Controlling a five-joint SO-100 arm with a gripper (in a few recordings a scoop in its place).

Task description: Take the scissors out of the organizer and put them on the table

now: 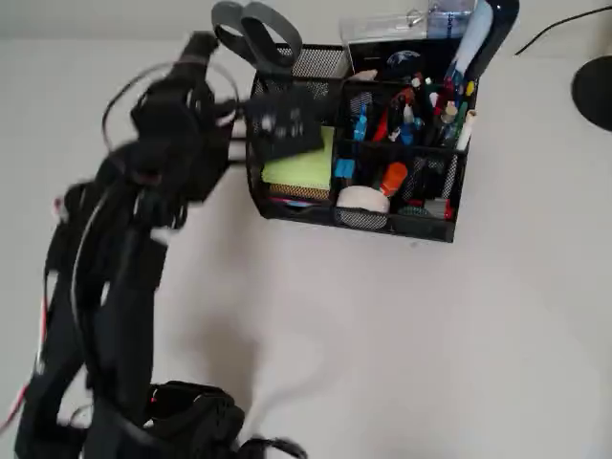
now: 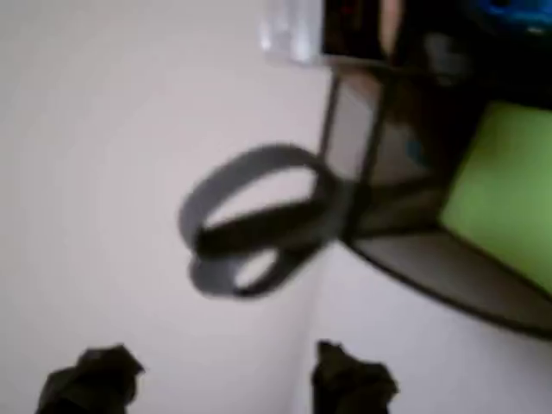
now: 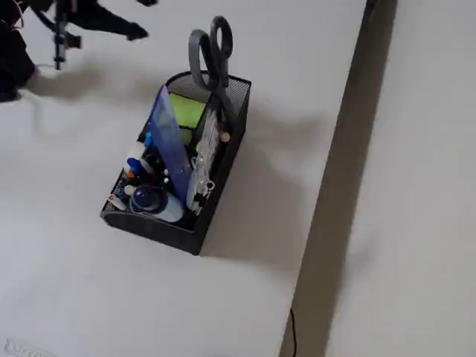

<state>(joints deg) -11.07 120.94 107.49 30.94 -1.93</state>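
Observation:
I'll lift the scissors (image 1: 253, 33) from the organizer by their grey loop handles.
The scissors (image 1: 253, 33) stand blades-down in the black mesh organizer (image 1: 421, 222), at its far-left corner in the overhead view. Their grey loop handles (image 3: 212, 46) stick up above the rim. In the wrist view the handles (image 2: 250, 220) lie just ahead of my gripper (image 2: 220, 384), whose two dark fingertips (image 2: 90, 379) stand wide apart with nothing between them. My gripper (image 1: 206, 57) hovers beside the organizer's left end, short of the handles and open. The fixed view has my gripper (image 3: 137, 30) left of the scissors, apart from them. The off-white table (image 1: 382, 335) lies around the organizer.
The organizer holds a yellow-green note pad (image 1: 304, 167), pens and markers (image 1: 421, 110), a white tape roll (image 1: 363, 198) and a wide, flat blue item (image 3: 172, 145). A dark round object (image 1: 595, 91) sits at the overhead view's right edge. The table's edge (image 3: 335, 171) runs down the right of the fixed view.

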